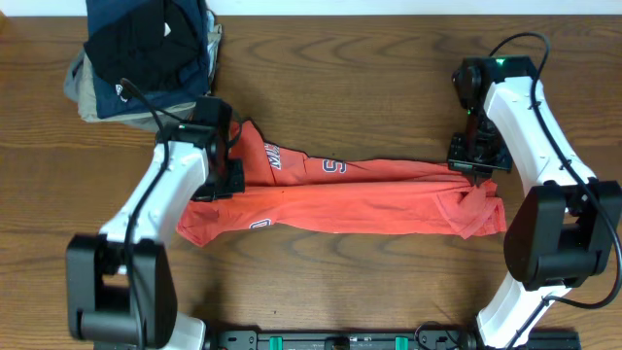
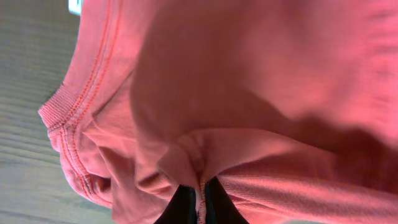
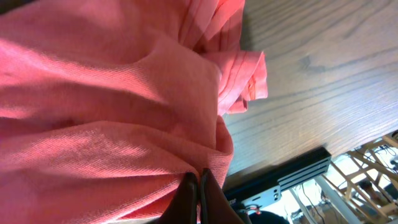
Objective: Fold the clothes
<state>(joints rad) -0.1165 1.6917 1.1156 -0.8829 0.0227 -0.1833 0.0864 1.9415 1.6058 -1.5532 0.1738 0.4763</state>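
My left gripper needs to lower the T-shirt's front fold (image 1: 316, 199) before it lets go, as the fold is stretched tight from the gripper's fingers above its back layer (image 1: 292, 176).
The coral-red T-shirt (image 1: 360, 199) lies folded lengthwise in a long band across the table, with part of its navy lettering showing near its left end. My left gripper (image 1: 229, 180) is shut on the shirt's left end, near the ribbed collar; in the left wrist view its black fingers (image 2: 201, 202) pinch a seam of the fabric (image 2: 261, 93). My right gripper (image 1: 473, 173) is shut on the shirt's right end; in the right wrist view its fingers (image 3: 199, 186) clamp a fold of the cloth (image 3: 106, 112).
A stack of folded black, navy and grey-khaki garments (image 1: 146, 53) sits at the back left corner, just behind my left arm. The wooden table (image 1: 369, 87) extends behind the shirt. A black rail (image 1: 340, 338) runs along the front edge.
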